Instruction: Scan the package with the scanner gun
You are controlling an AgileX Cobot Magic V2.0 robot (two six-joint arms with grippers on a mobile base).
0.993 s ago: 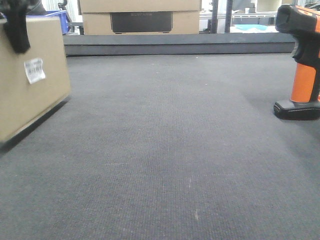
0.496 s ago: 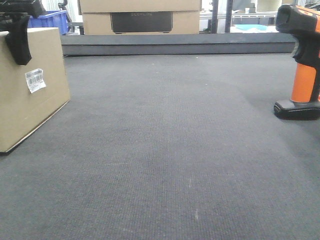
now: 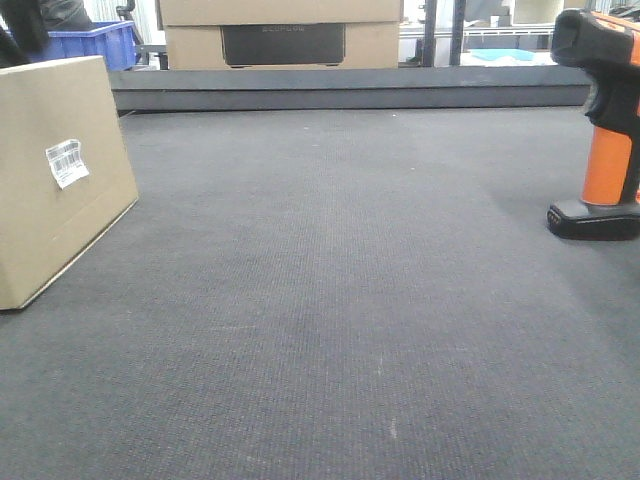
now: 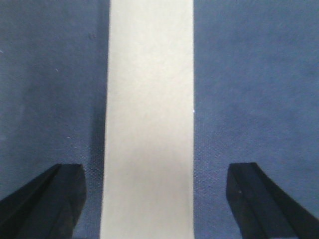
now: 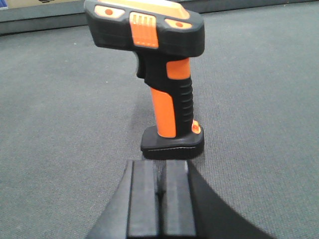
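Observation:
I need to move my open left gripper away from the package (image 3: 30, 75) and back toward my base next. The package already stands on the table by itself, so my left gripper doesn't have to hold it.
The package (image 3: 55, 190) is a tan cardboard box standing on the dark mat at the far left, with its white barcode label (image 3: 67, 163) facing right. In the left wrist view I look down on its narrow top face (image 4: 149, 114). My left gripper (image 4: 157, 172) is open above it, with one black finger (image 4: 47, 199) on each side and a gap to the box. The scanner gun (image 3: 610, 130) stands upright on its black base at the far right. My right gripper (image 5: 159, 167) is shut and empty, just short of the gun's base (image 5: 172, 144).
A larger cardboard box with a dark panel (image 3: 282, 40) stands behind the mat, past a raised dark ledge (image 3: 350, 88). A blue bin (image 3: 95, 42) sits at the back left. The grey mat (image 3: 330, 280) stretches between package and gun.
My left gripper has let go of the package and risen off its top edge. The package has settled flat on the mat. The scanner gun has not moved.

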